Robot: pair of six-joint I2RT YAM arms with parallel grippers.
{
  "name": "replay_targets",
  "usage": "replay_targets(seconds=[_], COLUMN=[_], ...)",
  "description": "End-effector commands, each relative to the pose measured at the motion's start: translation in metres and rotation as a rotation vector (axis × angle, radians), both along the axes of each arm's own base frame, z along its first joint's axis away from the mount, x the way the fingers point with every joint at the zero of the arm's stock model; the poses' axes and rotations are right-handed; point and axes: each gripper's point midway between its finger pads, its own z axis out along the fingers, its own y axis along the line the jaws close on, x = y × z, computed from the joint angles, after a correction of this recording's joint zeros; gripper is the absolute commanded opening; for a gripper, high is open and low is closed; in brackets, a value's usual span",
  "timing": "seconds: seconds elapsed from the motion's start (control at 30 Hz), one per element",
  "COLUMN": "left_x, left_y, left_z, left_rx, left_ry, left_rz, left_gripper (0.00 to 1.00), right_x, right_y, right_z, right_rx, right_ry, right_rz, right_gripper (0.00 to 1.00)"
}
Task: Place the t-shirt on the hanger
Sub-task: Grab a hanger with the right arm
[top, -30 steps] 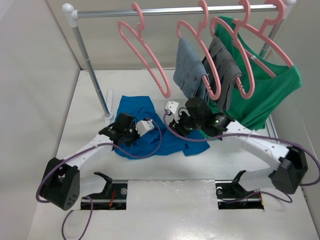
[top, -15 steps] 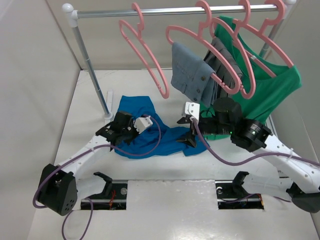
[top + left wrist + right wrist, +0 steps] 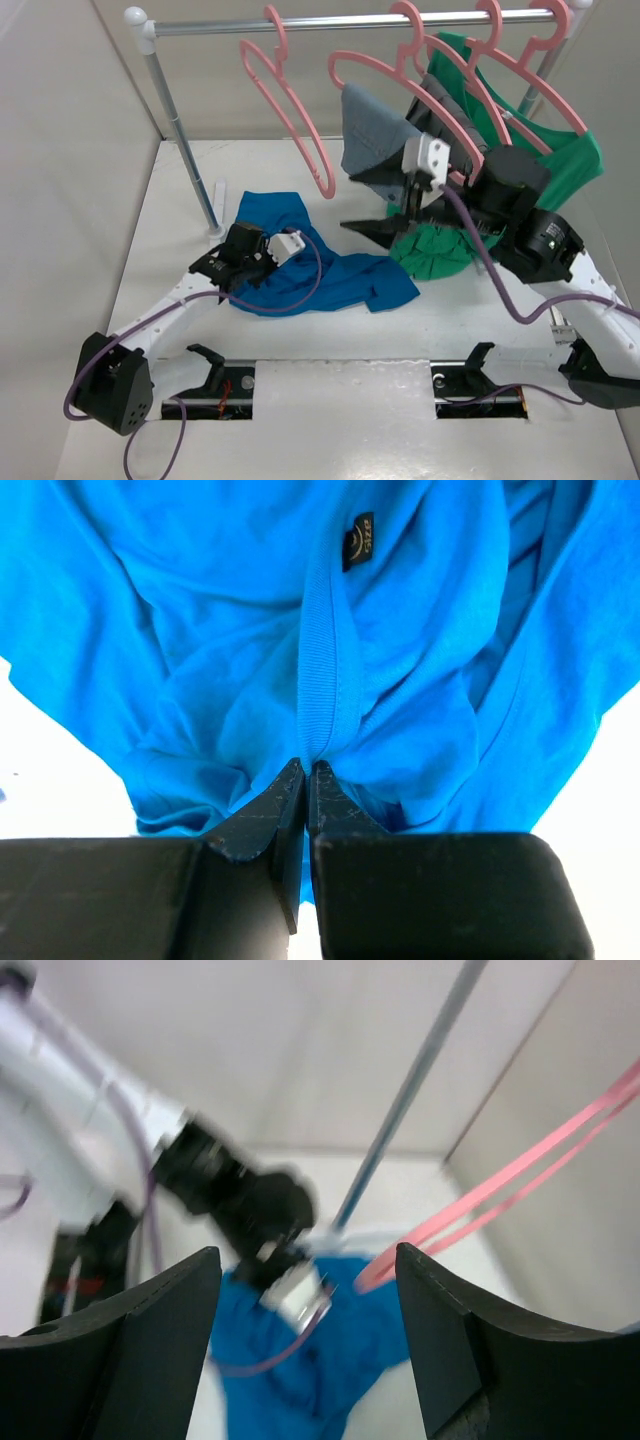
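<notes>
Next, my right gripper grabs the empty pink hanger by its near arm, leaving the hanger's opposite end free to go into the t-shirt's collar.
The blue t-shirt lies crumpled on the white table below the rack. My left gripper is down on its left part. In the left wrist view the left gripper is shut on the ribbed collar of the t-shirt. The empty pink hanger hangs at the left of the rail. My right gripper is open and empty, raised above the shirt's right side, just right of that hanger. In the blurred right wrist view the right gripper frames the t-shirt and the hanger.
A metal rack rail spans the back, with its post at the left. Grey garments on pink hangers and a green shirt hang at the right, close against my right arm. White walls close in both sides.
My right arm has lifted off the blue t-shirt and swung up toward the rack, jaws open. The grey garment's hanger has swung left. My left gripper has stayed on the collar.
</notes>
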Motion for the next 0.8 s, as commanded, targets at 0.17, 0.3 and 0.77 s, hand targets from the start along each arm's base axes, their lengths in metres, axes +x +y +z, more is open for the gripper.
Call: replay_targets(seconds=[0.17, 0.3, 0.77], left_x=[0.007, 0.002, 0.001], left_y=[-0.002, 0.000, 0.001], left_z=[0.015, 0.012, 0.011], left_rx=[-0.029, -0.029, -0.029], left_ry=[-0.082, -0.082, -0.095], left_rz=[-0.004, -0.004, -0.011], left_gripper=[0.00, 0.00, 0.00], right_x=[0.074, 0.108, 0.208], right_y=[-0.012, 0.025, 0.074], right_z=[0.138, 0.151, 0.061], right_rx=[0.387, 0.409, 0.215], right_ry=[-0.138, -0.144, 0.003], right_rz=[-0.381, -0.398, -0.644], right_gripper=[0.77, 0.77, 0.76])
